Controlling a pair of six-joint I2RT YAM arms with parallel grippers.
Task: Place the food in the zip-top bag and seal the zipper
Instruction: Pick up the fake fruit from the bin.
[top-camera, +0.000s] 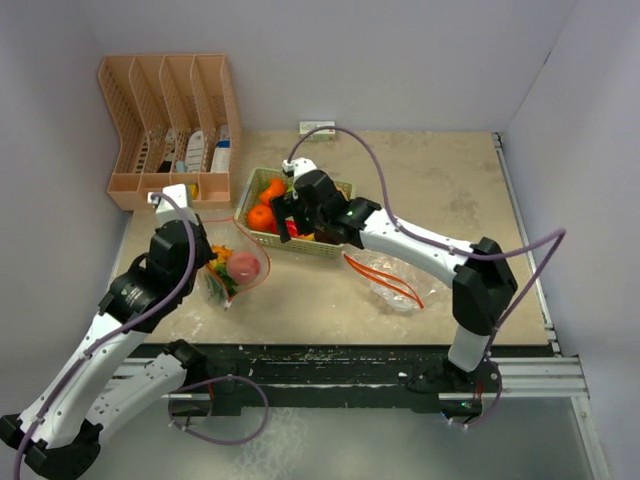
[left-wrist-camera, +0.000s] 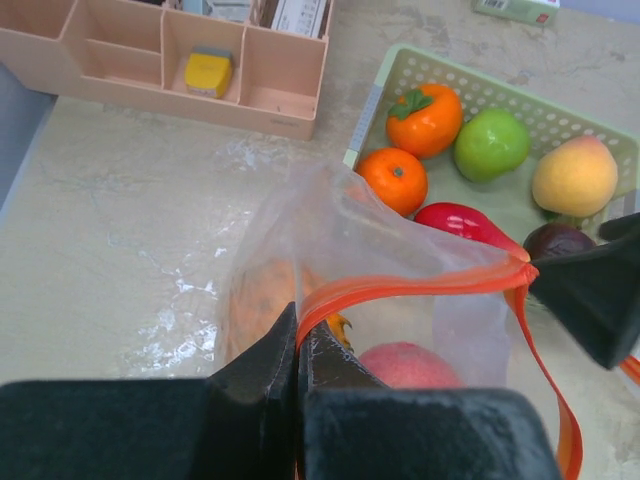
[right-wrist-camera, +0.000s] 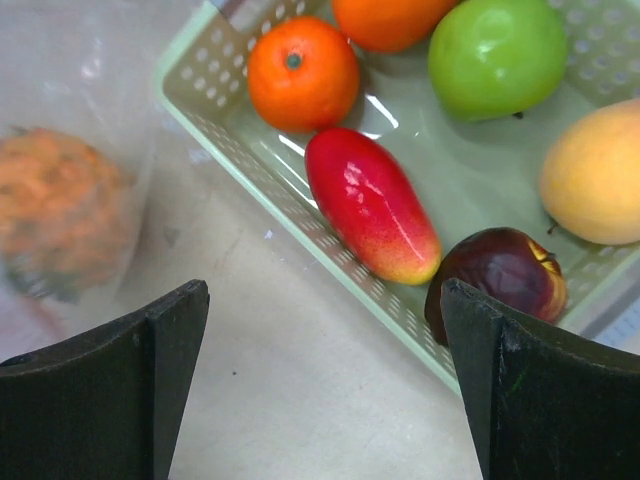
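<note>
Next, my right gripper grips the red mango (right-wrist-camera: 370, 205) across its narrow sides, and the mango's red end stays free to enter the zip-top bag.
My left gripper (left-wrist-camera: 299, 340) is shut on the orange zipper rim of the clear zip-top bag (left-wrist-camera: 330, 230) and holds its mouth open. A pink fruit (left-wrist-camera: 410, 365) and the spiky orange pineapple (left-wrist-camera: 262, 295) lie inside the bag. My right gripper (right-wrist-camera: 325, 350) is open and empty, low over the table at the near edge of the green basket (right-wrist-camera: 200, 100). The basket holds the red mango (right-wrist-camera: 370, 205), an orange (right-wrist-camera: 303, 72), the green lime (right-wrist-camera: 497, 55), the round yellow fruit (right-wrist-camera: 595, 170) and the dark purple fruit (right-wrist-camera: 500, 280). In the top view the bag (top-camera: 240, 268) lies left of the basket (top-camera: 262, 238).
A second clear bag with an orange zipper (top-camera: 395, 282) lies to the right of the basket. A peach desk organizer (top-camera: 170, 120) stands at the back left. A small white-and-green box (top-camera: 315, 128) sits by the back wall.
</note>
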